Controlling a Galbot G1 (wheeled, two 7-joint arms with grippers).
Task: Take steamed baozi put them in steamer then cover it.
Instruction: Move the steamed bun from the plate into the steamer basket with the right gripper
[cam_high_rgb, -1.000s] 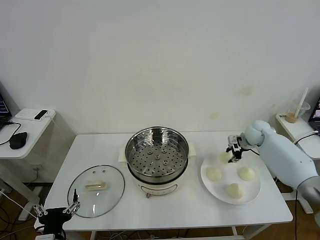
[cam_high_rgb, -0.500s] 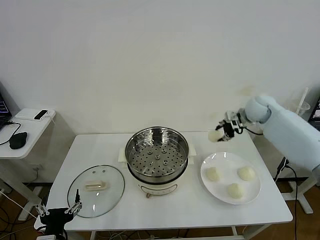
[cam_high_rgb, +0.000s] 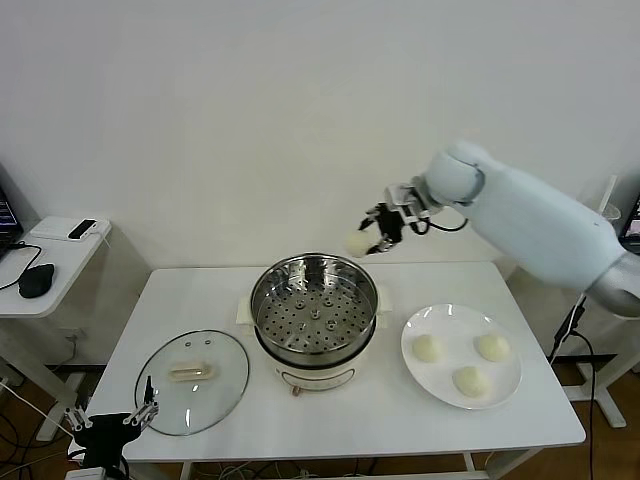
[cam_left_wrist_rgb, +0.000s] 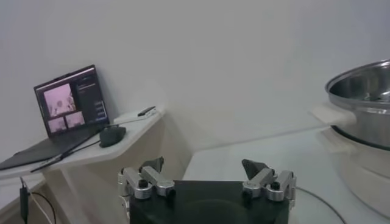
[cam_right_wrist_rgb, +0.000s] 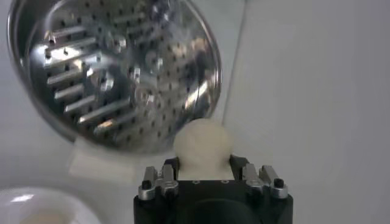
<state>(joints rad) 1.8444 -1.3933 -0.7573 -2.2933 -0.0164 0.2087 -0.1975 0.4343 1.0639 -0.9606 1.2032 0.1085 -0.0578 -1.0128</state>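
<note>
The baozi hangs above and outside the steamer's far rim and would drop outside if I opened now, so my right gripper should first lower the baozi about 11 cm and move it about 8 cm across, over the inside of the steamer, before letting go.
My right gripper (cam_high_rgb: 372, 238) is shut on one cream-white baozi (cam_high_rgb: 356, 243) and holds it in the air above the far right rim of the steamer (cam_high_rgb: 314, 312). In the right wrist view the baozi (cam_right_wrist_rgb: 202, 146) sits between the fingers, with the perforated tray (cam_right_wrist_rgb: 113, 67) below. Three more baozi (cam_high_rgb: 428, 348) lie on the white plate (cam_high_rgb: 440, 385) to the right of the steamer. The glass cover (cam_high_rgb: 192, 380) with its cream handle lies flat on the table left of the steamer. My left gripper (cam_high_rgb: 110, 424) is open and empty, parked above the table's front left corner.
The white table (cam_high_rgb: 350, 430) holds everything. A side desk (cam_high_rgb: 50, 262) with a mouse and laptop stands at the left, also in the left wrist view (cam_left_wrist_rgb: 73, 149). A cup with a straw (cam_high_rgb: 597, 226) stands on a stand at the far right.
My right gripper lifted one baozi off the plate and carried it up and to the left, from over the plate to above the steamer's far right rim. The left arm stayed still.
</note>
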